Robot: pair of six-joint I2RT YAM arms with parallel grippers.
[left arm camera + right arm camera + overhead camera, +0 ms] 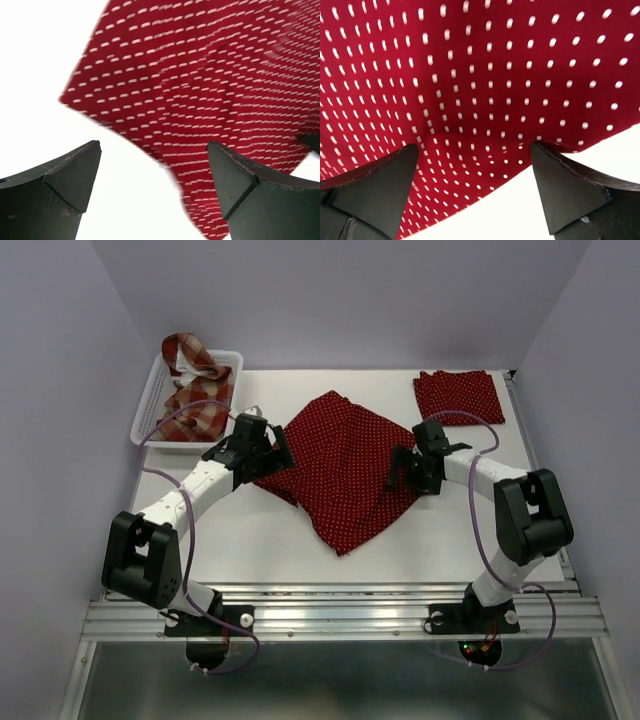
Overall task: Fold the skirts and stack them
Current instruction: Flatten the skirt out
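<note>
The left gripper will next grab the rumpled skirt's edge by its corner (264, 482) (74, 95), opposite the right gripper, to spread the skirt flat for folding.
A dark red polka-dot skirt (340, 465) lies spread out, slightly rumpled, in the middle of the white table. My left gripper (277, 447) is open at its left edge; the left wrist view shows the skirt (200, 75) running past the wide-apart jaws of the gripper (154, 150), nothing held. My right gripper (402, 468) is open at the skirt's right edge; its wrist view shows the cloth (480, 75) between and beyond the gripper (474, 147), ungripped. A second polka-dot skirt (458, 395) lies folded at the back right. A plaid skirt (195, 390) is bunched in the basket.
A white lattice basket (148, 410) stands at the table's back left corner. Bare white table (250, 540) runs along the near side in front of the spread skirt. Purple-grey walls close in on three sides.
</note>
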